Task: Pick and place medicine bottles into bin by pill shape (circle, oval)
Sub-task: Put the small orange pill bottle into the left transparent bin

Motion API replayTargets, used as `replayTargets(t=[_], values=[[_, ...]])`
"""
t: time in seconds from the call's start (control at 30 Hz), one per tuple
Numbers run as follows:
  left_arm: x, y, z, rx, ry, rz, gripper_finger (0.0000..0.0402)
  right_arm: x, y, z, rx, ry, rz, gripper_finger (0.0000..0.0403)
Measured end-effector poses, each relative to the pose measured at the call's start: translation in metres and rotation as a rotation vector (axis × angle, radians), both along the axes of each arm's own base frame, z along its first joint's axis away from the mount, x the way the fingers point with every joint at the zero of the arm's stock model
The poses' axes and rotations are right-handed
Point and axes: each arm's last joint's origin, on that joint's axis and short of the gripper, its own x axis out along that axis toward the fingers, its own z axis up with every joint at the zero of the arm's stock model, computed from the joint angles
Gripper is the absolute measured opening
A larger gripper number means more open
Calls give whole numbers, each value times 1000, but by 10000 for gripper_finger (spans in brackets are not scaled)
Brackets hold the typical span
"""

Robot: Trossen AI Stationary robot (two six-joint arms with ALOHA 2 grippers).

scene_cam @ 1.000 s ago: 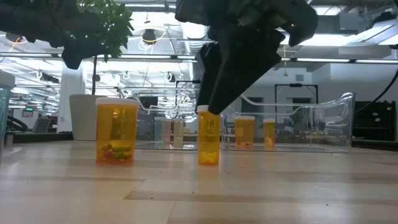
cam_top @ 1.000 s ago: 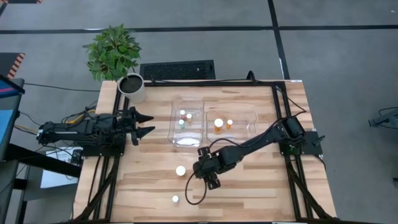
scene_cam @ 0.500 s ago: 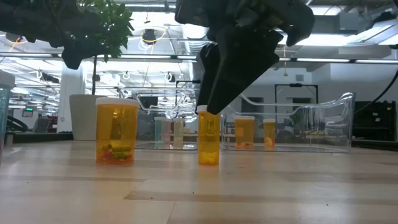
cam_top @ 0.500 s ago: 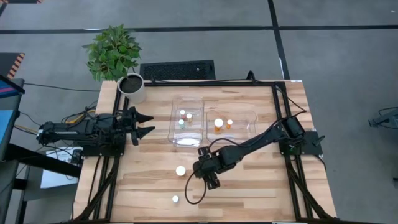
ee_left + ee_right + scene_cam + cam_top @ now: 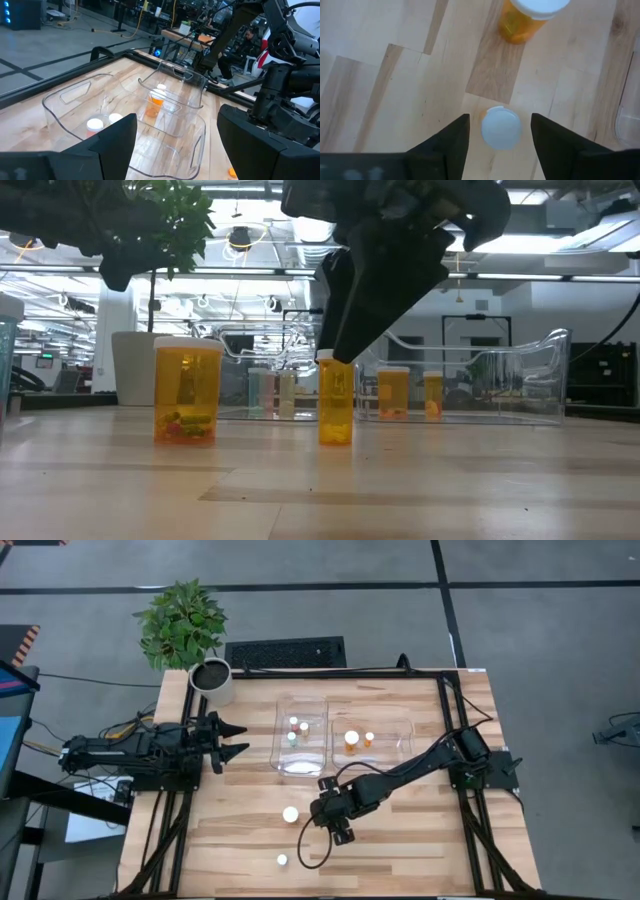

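Observation:
My right gripper grabs the small amber bottle's white cap (image 5: 501, 128) next, to sort the bottle into a bin by pill shape.
My right gripper (image 5: 319, 812) is open and points down over a small amber bottle with a white cap (image 5: 501, 128). Its two fingers stand on either side of the cap, with a gap showing on each side. In the low view the bottle (image 5: 334, 405) stands upright on the table under the gripper (image 5: 336, 348). A larger bottle (image 5: 290, 813) stands just to its left and also shows in the right wrist view (image 5: 530, 15). Another small bottle (image 5: 282, 860) stands near the front edge. My left gripper (image 5: 234, 741) is open and empty at the table's left side.
Two clear bins sit at the far middle. The left bin (image 5: 301, 762) holds three small bottles. The right bin (image 5: 392, 750) holds a larger bottle (image 5: 351, 739) and a small one (image 5: 369, 738). A white plant pot (image 5: 212, 680) stands at the far left corner.

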Motion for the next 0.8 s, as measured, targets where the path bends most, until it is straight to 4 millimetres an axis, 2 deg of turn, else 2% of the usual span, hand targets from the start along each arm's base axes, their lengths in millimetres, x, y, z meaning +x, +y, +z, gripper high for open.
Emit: replayTargets(t=[0.4,0.8], values=[[0,0,0,0,0,0,270,1,-3,0,4,2,-2,188],[0,0,0,0,0,0,270,5,-10,0,55,4,-8,239]])
